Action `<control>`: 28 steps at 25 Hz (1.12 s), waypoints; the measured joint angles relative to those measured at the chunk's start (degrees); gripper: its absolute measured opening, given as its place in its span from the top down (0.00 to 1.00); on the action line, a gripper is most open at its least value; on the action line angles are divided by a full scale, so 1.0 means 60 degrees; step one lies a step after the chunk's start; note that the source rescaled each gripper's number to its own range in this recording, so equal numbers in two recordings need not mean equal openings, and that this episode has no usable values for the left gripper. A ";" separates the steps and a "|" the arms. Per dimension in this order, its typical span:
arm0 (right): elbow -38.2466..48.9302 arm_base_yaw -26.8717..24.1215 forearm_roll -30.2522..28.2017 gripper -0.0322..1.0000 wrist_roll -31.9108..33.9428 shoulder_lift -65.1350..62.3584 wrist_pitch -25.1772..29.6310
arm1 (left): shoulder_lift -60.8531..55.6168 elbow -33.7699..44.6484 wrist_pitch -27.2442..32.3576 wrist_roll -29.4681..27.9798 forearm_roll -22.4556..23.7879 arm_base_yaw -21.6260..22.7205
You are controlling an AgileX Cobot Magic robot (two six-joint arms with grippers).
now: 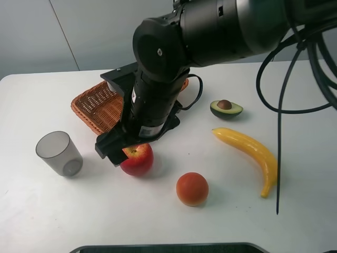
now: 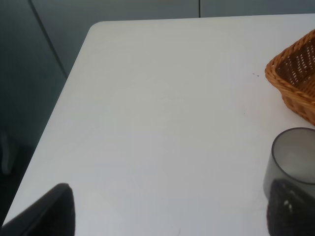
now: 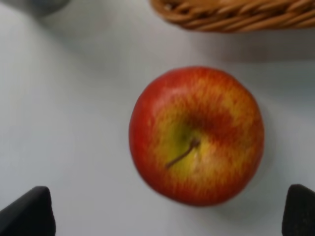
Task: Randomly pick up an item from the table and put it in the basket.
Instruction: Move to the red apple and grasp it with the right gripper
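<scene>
My right gripper will next pick up the red apple by its widest round sides. Then the apple goes in the wicker basket.
The red apple with a yellowish patch around its stem stands on the white table, just in front of the wicker basket. My right gripper has reached across the middle and hangs directly over the apple. In the right wrist view the apple lies between the two spread fingertips, untouched, with the basket rim beyond it. My left gripper is open and empty in front of the table's left part, well away from the basket; it is out of the exterior view.
A grey translucent cup stands left of the apple and shows in the left wrist view. A smooth orange-red round fruit, a yellow banana and an avocado half lie to the right. Black cables hang at the right.
</scene>
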 joint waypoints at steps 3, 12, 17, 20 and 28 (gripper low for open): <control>-0.0017 0.0014 -0.0244 0.00 0.0931 0.0176 -0.0370 | 0.0000 0.0000 0.0000 0.0000 0.0000 0.0000; -0.0199 0.0078 -0.1161 0.00 0.2908 0.0504 -0.0693 | 0.0000 0.0000 0.0000 0.0000 0.0000 0.0000; -0.0533 0.0134 -0.1784 0.00 0.3688 0.0736 -0.0514 | 0.0000 0.0000 0.0000 0.0000 0.0000 0.0000; -0.0568 0.0254 -0.2156 0.00 0.3998 0.0778 -0.0435 | 0.0000 0.0000 0.0000 0.0000 0.0000 0.0000; -0.0610 0.0395 -0.2388 0.00 0.4246 0.1077 -0.0431 | 0.0000 0.0000 0.0000 0.0000 0.0000 0.0000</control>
